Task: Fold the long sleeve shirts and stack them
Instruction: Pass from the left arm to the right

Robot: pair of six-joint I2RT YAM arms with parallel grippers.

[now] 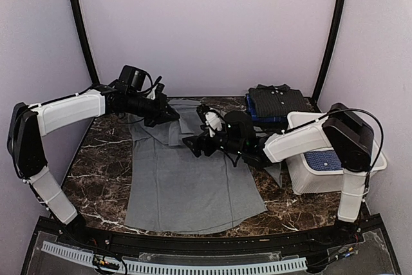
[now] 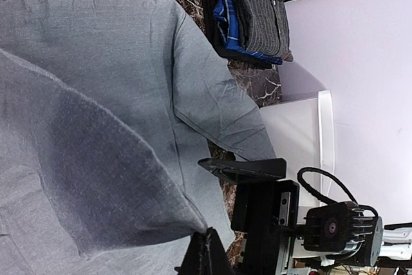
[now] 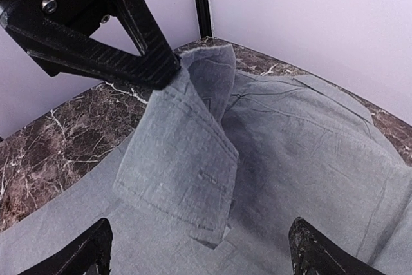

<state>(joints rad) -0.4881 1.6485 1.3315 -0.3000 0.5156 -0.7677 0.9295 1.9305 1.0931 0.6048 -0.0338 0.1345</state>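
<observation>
I should next fold the sleeve by taking the grey shirt's hanging sleeve cuff with my right gripper by its loose end [image 1: 178, 140] [image 3: 201, 221], which leaves my left gripper free.
The grey long sleeve shirt [image 1: 190, 178] lies spread flat on the marble table. My left gripper [image 1: 166, 114] is shut on its sleeve cuff [image 3: 183, 159] and holds it lifted over the shirt's upper part; the pinch shows in the left wrist view [image 2: 209, 241]. My right gripper [image 1: 193, 143] is open and empty, hovering just above the shirt's chest, its fingertips [image 3: 93, 252] wide apart either side of the hanging cuff. A blue dotted shirt [image 1: 322, 160] lies in the white tub [image 1: 302, 120].
A folded stack [image 1: 277, 102], a dark striped shirt on a blue one, sits at the back right corner; it also shows in the left wrist view [image 2: 251, 11]. The tub stands at the right table edge. Purple walls and black posts enclose the table.
</observation>
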